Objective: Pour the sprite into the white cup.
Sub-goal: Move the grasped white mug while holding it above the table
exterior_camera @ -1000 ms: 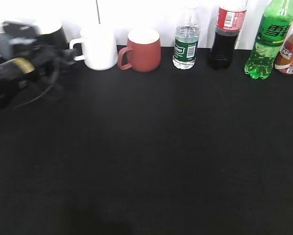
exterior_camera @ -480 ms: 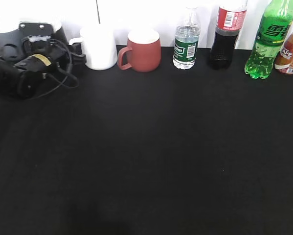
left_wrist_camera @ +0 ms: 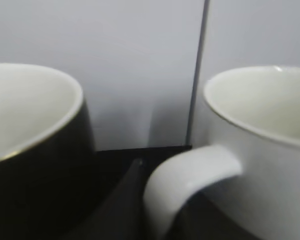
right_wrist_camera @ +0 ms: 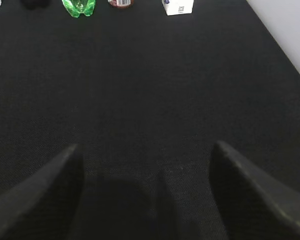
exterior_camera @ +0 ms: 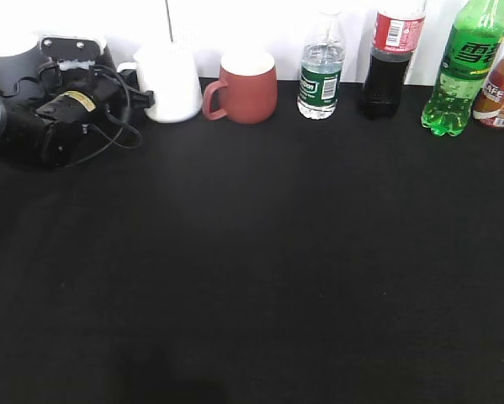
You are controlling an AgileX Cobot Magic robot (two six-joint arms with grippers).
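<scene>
My left gripper will next hold the white cup by its slim handle, because the white cup's round body is too wide for my open fingers.
The sprite, a tall green bottle, stands at the back right of the black table; its base shows at the top of the right wrist view. The white cup stands at the back left, its handle pointing left. My left gripper is at that handle. In the left wrist view the cup fills the right side, and my left gripper has a dark finger on each side of the handle, closed on it. My right gripper is open and empty, well above bare cloth, out of the exterior view.
In the back row stand a grey mug, a brick-red mug, a water bottle, a cola bottle and a brown bottle. A black mug stands just left of the white cup. A white box stands near the table's right edge.
My left arm has swung in from the left towards the white cup, and its gripper has reached the handle. The bottles and mugs have not moved.
</scene>
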